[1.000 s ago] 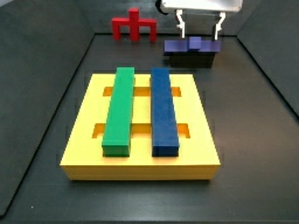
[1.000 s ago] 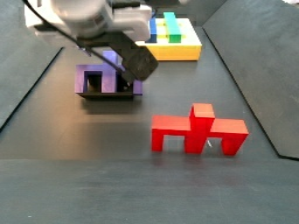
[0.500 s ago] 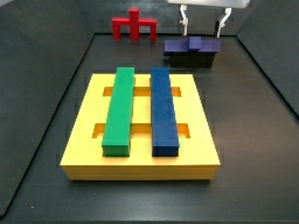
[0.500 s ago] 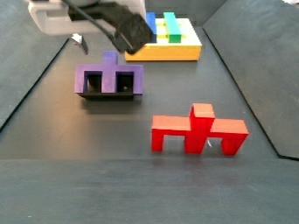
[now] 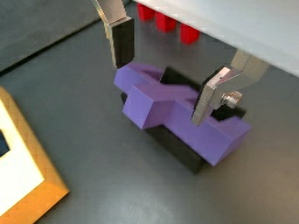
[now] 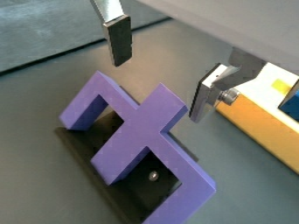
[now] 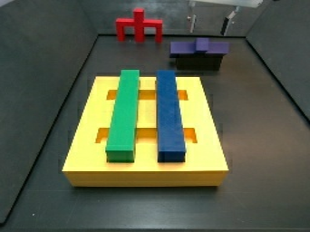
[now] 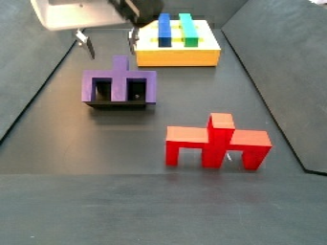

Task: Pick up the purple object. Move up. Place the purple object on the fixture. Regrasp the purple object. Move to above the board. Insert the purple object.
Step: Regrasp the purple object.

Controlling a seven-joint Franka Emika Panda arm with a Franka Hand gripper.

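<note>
The purple object's crossbar is wider than my open fingers, so my gripper needs to grab the narrow central stem (image 5: 156, 101) of the purple object next.
The purple object (image 8: 119, 86) rests in the black fixture (image 8: 118, 105), stem up; it also shows in a side view (image 7: 198, 47) on the fixture (image 7: 198, 62). My gripper (image 8: 109, 38) is open and empty, hanging straight above the piece with clear air between; in a side view only its fingertips (image 7: 193, 18) show at the frame's edge. In both wrist views the gripper (image 5: 163, 72) (image 6: 162, 77) has its jaws wide apart over the purple object (image 5: 176, 109) (image 6: 135, 140), touching nothing. The yellow board (image 7: 109, 154) carries a green bar (image 7: 122, 111) and a blue bar (image 7: 169, 113).
A red piece (image 8: 217, 144) of similar shape stands on the dark floor beside the fixture; it shows at the far end in a side view (image 7: 140, 27). Dark walls (image 7: 273, 82) enclose the floor.
My gripper has risen straight up from the fixture. The purple object stays in the fixture.
</note>
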